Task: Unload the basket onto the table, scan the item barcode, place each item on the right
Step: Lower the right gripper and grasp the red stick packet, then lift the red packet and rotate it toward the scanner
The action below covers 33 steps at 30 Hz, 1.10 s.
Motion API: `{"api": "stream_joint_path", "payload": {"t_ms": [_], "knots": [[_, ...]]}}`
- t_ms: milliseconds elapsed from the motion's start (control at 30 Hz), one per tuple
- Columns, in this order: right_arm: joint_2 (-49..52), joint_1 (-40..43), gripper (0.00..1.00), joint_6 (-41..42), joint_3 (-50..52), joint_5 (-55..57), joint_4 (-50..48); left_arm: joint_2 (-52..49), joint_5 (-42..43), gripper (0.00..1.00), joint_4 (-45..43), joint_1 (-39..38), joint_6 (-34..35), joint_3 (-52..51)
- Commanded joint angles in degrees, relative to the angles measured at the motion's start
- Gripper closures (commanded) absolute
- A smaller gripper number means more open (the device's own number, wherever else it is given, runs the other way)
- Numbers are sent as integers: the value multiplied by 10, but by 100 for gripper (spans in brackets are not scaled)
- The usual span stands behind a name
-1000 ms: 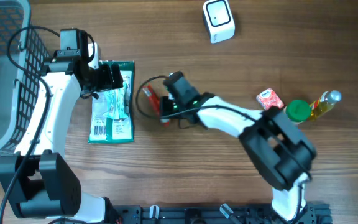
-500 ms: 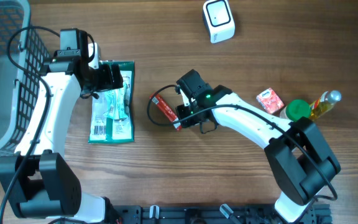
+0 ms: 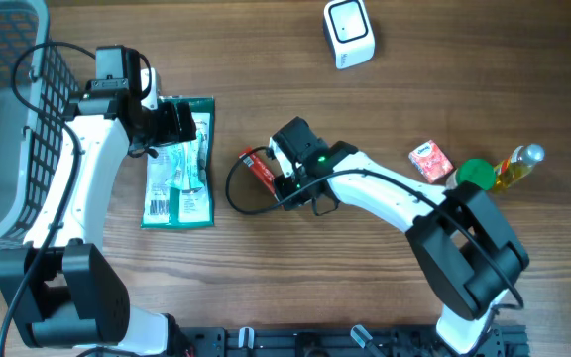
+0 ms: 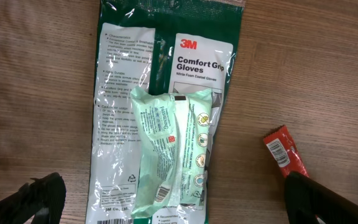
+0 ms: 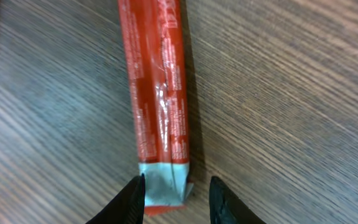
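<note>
My right gripper will take hold of the red snack packet (image 5: 157, 93) next, by its silver end (image 5: 165, 183). The barcode at the opposite end will then stay uncovered to scan.
A red snack packet (image 3: 259, 167) lies flat on the wooden table. It also shows in the right wrist view, the packet (image 5: 157, 93) with its silver end toward the camera. My right gripper (image 3: 285, 184) stands open over that end; in its own view the gripper (image 5: 176, 190) has the left finger against the wrapper and the right finger apart from it. My left gripper (image 3: 180, 125) hangs wide open over a green 3M glove package (image 4: 160, 81) with a mint-green pack (image 4: 173, 149) on top. A white scanner (image 3: 349, 33) sits at the far edge.
A grey mesh basket (image 3: 8, 109) stands at the left. A small red carton (image 3: 430, 161), a green-capped container (image 3: 476, 176) and a yellow bottle (image 3: 515, 167) sit at the right. A black cable (image 3: 238, 195) loops beside the red packet.
My right gripper has opened and let go of the red packet. It carried the packet a little to the right, and the packet now rests on the table. The left arm has not moved.
</note>
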State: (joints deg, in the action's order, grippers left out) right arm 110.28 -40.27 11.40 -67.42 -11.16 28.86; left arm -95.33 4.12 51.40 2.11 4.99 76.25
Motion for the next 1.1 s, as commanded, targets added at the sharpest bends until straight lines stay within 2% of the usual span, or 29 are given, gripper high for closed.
{"api": "stream_joint_path", "payload": {"t_ms": [0,100,167,333,500,667,800,933,1000,1067], "knots": [[23,-6,67,-9,-3,-5,-13,7,-3,0,0,3,-1,6],[37,-8,67,-10,-3,-5,-23,7,-3,0,0,3,-1,6],[44,-14,71,-11,-3,-5,-25,7,-3,0,0,3,-1,6],[45,-14,94,-9,-3,-5,-26,7,-3,0,0,3,-1,6],[7,-2,96,-3,-6,-6,-26,7,-3,0,0,3,-1,6],[-76,21,96,-7,-6,-6,33,7,-3,0,0,3,-1,6],[-157,49,96,-121,-6,-37,87,7,-3,0,0,3,-1,6],[-239,111,96,-279,-6,-197,163,7,-3,0,0,3,-1,6],[-261,153,96,-413,-6,-337,243,7,-3,0,0,3,-1,6],[-264,173,96,-531,-6,-427,318,7,-3,0,0,3,-1,6]]}}
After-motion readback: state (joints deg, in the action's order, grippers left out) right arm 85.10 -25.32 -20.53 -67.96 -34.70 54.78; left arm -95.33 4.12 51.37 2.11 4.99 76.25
